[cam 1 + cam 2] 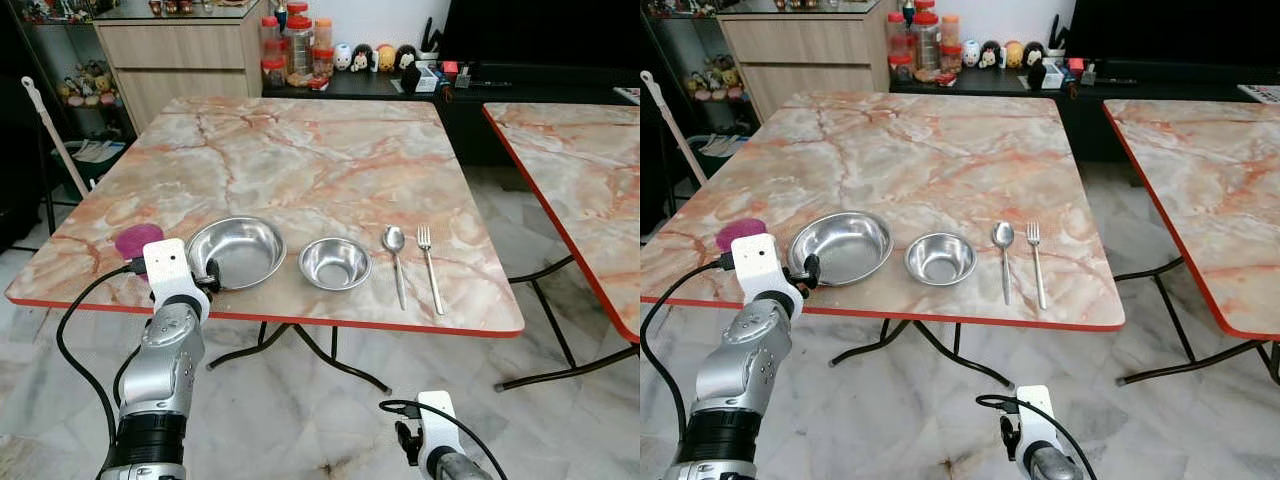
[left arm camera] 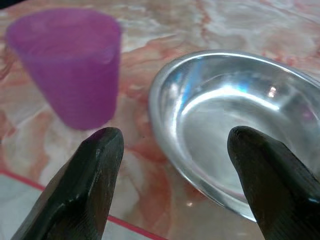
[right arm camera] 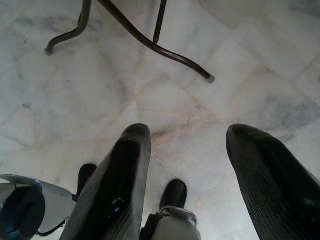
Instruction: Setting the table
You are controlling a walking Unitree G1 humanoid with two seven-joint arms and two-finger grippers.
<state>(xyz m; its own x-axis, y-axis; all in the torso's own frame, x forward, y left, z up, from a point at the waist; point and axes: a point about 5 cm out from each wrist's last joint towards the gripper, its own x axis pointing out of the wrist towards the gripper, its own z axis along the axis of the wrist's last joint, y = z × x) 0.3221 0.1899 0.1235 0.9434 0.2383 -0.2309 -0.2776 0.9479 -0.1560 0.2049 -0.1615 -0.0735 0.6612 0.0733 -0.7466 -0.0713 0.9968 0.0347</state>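
Observation:
I should grab the large bowl by its thin rim facing the purple cup next, with my left gripper. The bowl is wider than my open fingers.
On the marble table point(image 1: 320, 150), along its front edge, lie a purple cup point(image 1: 137, 240), a large steel bowl point(image 1: 237, 251), a small steel bowl point(image 1: 335, 263), a spoon point(image 1: 395, 260) and a fork point(image 1: 430, 268). My left gripper point(image 2: 175, 145) is open at the table's front edge. It points at the gap between the purple cup point(image 2: 70, 70) and the large bowl point(image 2: 240, 125), and holds nothing. My right gripper point(image 3: 187, 145) hangs low and open over the floor, below the table edge.
A second marble table point(image 1: 590, 170) stands to the right across a narrow gap. Behind are a wooden cabinet point(image 1: 180, 55), several jars point(image 1: 295, 45) and a dark low unit point(image 1: 480, 80). A broom handle point(image 1: 50, 135) leans at the left. The table's legs point(image 3: 150, 40) stand on a marble floor.

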